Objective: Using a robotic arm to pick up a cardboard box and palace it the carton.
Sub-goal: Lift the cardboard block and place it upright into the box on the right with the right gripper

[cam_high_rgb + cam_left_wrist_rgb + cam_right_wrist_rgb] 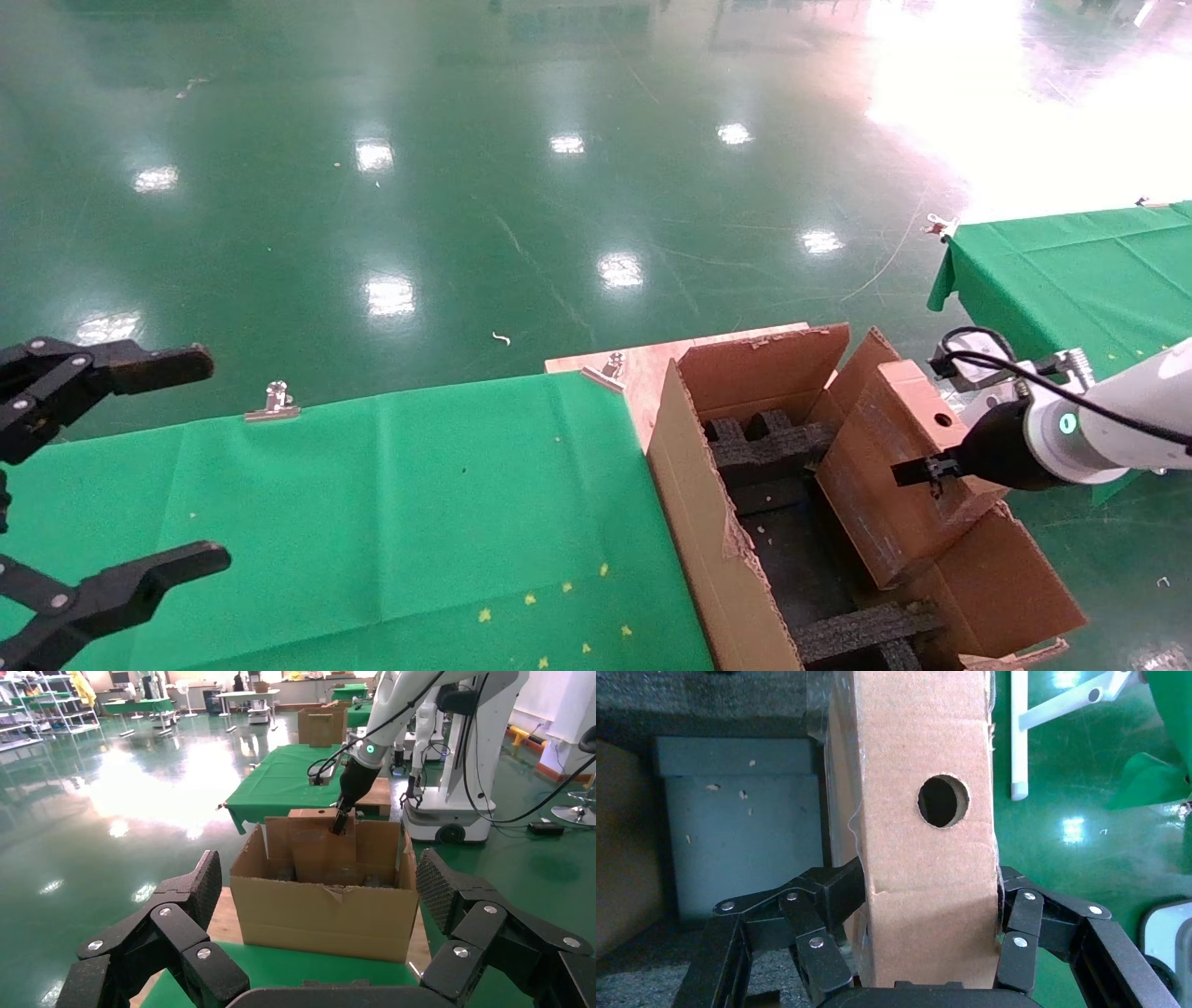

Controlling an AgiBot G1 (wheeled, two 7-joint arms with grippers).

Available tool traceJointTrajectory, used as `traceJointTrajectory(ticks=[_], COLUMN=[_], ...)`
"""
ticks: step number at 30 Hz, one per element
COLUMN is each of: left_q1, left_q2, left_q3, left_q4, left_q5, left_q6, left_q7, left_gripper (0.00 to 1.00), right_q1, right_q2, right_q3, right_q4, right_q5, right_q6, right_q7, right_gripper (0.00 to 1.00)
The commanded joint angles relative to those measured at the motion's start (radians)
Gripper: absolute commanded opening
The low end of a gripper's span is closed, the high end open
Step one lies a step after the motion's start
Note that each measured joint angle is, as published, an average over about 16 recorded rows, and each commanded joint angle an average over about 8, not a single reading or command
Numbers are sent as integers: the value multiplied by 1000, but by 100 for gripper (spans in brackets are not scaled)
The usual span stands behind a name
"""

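The cardboard box's lower edge (849, 537) hangs high above the carton's dark bottom (795, 559), so my right gripper keeps holding the box from here until it is lower.
The small brown cardboard box (894, 466) with a round punched hole stands tilted inside the big carton (708, 531), against its right side. My right gripper (931, 466) on the white arm (1108, 419) is shut on the box's upper edge. In the right wrist view the box (923, 853) fills the space between the fingers (828, 888). The carton has ragged flaps and black foam inserts (764, 443). My left gripper (121, 466) is open and empty at the far left over the green table. In the left wrist view the carton (327, 906) stands ahead, with the box (320, 850) in it.
A green cloth (372, 522) covers the table left of the carton, held by metal clips (273, 403). A second green table (1080, 270) stands at the right. Shiny green floor (521, 186) lies beyond.
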Motion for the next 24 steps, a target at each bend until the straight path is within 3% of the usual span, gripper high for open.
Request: traceJointTrajectory(ticks=[1,24], left_q1=[0,0], left_q2=[0,0], left_q3=[0,0], left_q4=[0,0], left_q5=[0,0], left_q6=[0,0], left_q7=[0,0], left_gripper=[100,100], right_q1=[-10,-146], right_q2=[-6,-73], right_q3=[-4,-43], right_q4=[0,-27], right_q5=[-8,-126], right_q6=[6,122], right_q7=[9,162], right_gripper=[0,0])
